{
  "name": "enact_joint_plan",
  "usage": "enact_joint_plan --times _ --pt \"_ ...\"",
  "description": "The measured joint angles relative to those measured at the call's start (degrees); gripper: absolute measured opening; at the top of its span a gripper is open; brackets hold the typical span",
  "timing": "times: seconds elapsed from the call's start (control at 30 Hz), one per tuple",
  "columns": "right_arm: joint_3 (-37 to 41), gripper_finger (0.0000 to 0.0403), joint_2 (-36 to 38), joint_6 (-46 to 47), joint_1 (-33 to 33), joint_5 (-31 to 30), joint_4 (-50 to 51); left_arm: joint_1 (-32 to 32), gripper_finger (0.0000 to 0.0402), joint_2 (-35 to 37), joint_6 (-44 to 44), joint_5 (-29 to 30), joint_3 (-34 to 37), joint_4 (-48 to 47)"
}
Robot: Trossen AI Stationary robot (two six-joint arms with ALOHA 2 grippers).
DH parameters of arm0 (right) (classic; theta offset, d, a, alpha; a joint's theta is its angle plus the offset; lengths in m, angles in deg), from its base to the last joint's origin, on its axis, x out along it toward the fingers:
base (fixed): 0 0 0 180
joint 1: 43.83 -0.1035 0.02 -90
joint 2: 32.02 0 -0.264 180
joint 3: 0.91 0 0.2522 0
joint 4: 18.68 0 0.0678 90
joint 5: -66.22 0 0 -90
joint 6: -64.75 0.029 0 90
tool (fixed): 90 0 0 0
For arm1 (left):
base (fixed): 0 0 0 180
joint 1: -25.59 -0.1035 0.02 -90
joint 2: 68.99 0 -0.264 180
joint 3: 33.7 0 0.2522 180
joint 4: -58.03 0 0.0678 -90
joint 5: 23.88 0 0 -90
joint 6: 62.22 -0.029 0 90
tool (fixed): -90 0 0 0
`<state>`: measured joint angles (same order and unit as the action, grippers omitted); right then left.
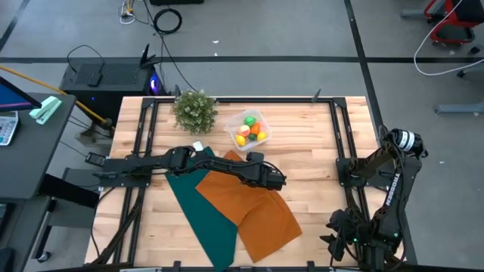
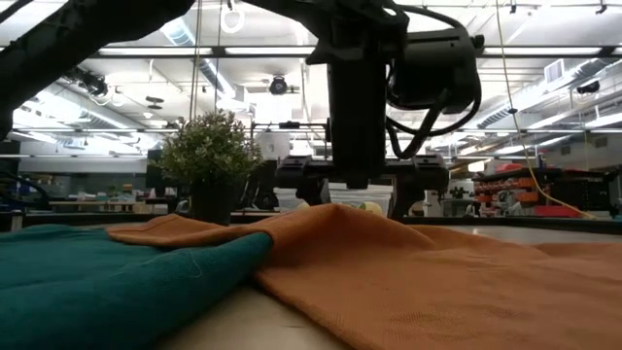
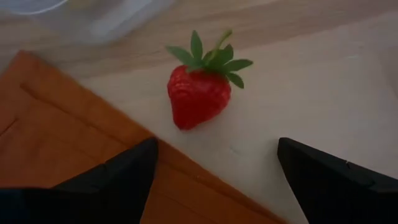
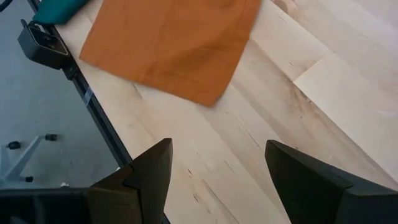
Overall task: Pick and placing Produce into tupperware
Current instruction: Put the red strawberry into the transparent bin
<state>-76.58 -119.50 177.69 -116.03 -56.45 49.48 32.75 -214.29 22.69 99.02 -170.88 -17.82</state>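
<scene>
The strawberry needs to join the other produce in the tupperware (image 3: 106, 15). My left gripper should next grab the strawberry by its plump red body (image 3: 198, 98).
A red toy strawberry (image 3: 199, 94) with green leaves lies on its side on the bare wood, just off the edge of the orange cloth (image 1: 253, 208). My left gripper (image 3: 214, 180) hovers close above it, open, one finger over the cloth and the other over the wood, touching nothing. In the high view the gripper (image 1: 276, 180) hides the strawberry. The clear tupperware (image 1: 248, 128) sits further back with yellow, green, orange and red produce inside. Over the table's near right corner my right gripper (image 4: 217, 180) waits, open and empty.
A bushy potted plant (image 1: 195, 110) stands left of the tupperware. A green cloth (image 1: 198, 204) lies partly under the orange one, left of centre. Black frame rails (image 1: 344, 151) run along the table's sides. Bare wood (image 1: 318, 136) lies right of the cloths.
</scene>
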Motion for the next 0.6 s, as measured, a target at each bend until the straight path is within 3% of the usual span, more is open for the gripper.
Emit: enact_joint_plan --times 0.23,0.4,0.6 --pt "0.0 0.0224 0.0 0.05 0.01 0.15 -0.02 -0.59 0.0343 -0.22 -0.51 5.94 0.07 -0.23" --pt "0.0 0.0224 0.0 0.87 0.02 0.54 -0.02 -1.4 0.0343 -0.22 -0.74 4.87 0.07 0.23" --pt "0.0 0.0224 0.0 0.87 0.02 0.85 0.0 -2.27 0.0334 -0.22 -7.75 4.84 0.07 5.13"
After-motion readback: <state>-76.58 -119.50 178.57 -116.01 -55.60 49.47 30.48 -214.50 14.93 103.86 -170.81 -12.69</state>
